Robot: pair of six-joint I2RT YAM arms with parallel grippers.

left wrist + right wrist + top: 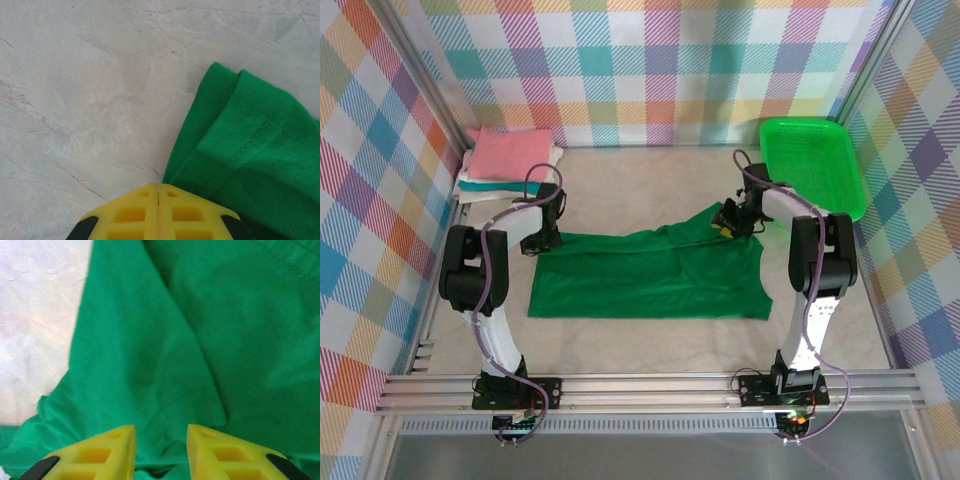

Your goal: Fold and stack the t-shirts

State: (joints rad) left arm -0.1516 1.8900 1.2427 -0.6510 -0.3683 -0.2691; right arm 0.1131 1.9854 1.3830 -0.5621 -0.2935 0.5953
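The right gripper should next straighten the folded-over flap for folding, so it should grab the flap by its loose edge at the bunched far part of the t-shirt.
A dark green t-shirt [650,272] lies spread across the middle of the table, its far right part bunched up. My left gripper [542,240] sits at the shirt's far left corner. In the left wrist view its yellow fingers [140,210] are pressed together, shut, with no cloth showing between them. The shirt's folded corner [250,160] lies just right of them. My right gripper [728,222] hovers over the bunched far right part. Its fingers [122,442] stand apart, open, over rumpled green cloth [150,355]. A folded stack of pink, white and teal t-shirts [510,160] rests at the back left.
A bright green plastic basket [812,165] stands at the back right corner. Checked walls close in the left, back and right sides. Bare pale tabletop [640,180] stretches between the stack and the basket.
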